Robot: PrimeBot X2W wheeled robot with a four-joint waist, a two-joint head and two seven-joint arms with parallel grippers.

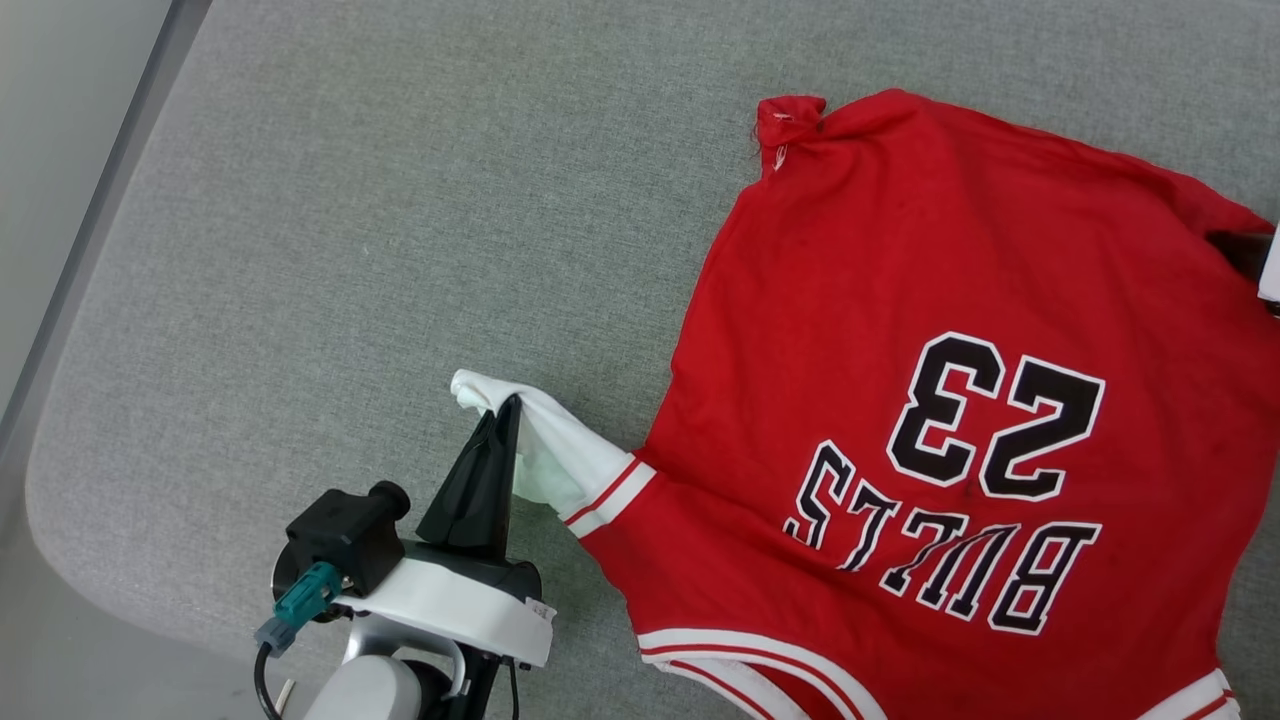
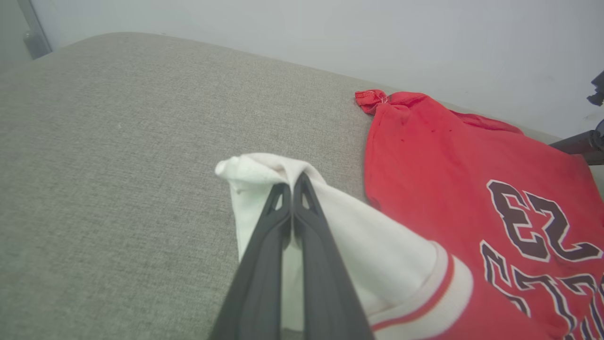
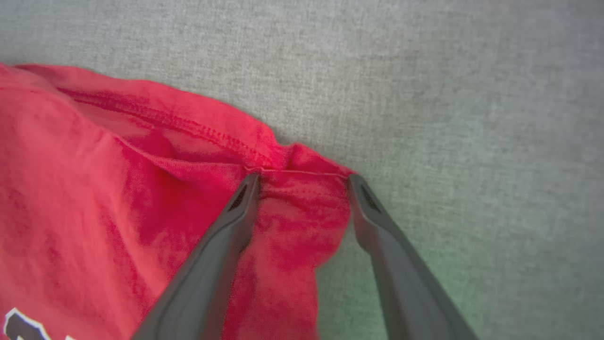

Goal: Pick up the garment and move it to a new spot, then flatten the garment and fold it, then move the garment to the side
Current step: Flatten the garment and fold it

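My right gripper grabs the garment by its rumpled red hem corner [image 1: 1242, 228] next, to move and flatten it.
The garment [image 1: 900, 350] lies spread on the grey fabric surface [image 1: 350, 250], with "BULLS 23" facing up and upside down to me. My left gripper [image 1: 512, 402] is shut on the tip of its white sleeve [image 1: 565, 460], which is pulled out to the left and slightly raised. The left wrist view shows the two fingers pressed together in the bunched white cloth [image 2: 264, 172]. My right gripper [image 3: 304, 178] is open, its fingers straddling a rumpled red hem corner [image 3: 302, 212] at the garment's far right. One dark finger [image 1: 1240, 250] of it shows at the head view's right edge.
The grey surface has a rounded edge at the left and front left [image 1: 60, 440], with pale floor beyond [image 1: 50, 150]. A wide bare stretch of cushion lies left of the garment. A pale wall [image 2: 330, 38] stands behind the surface.
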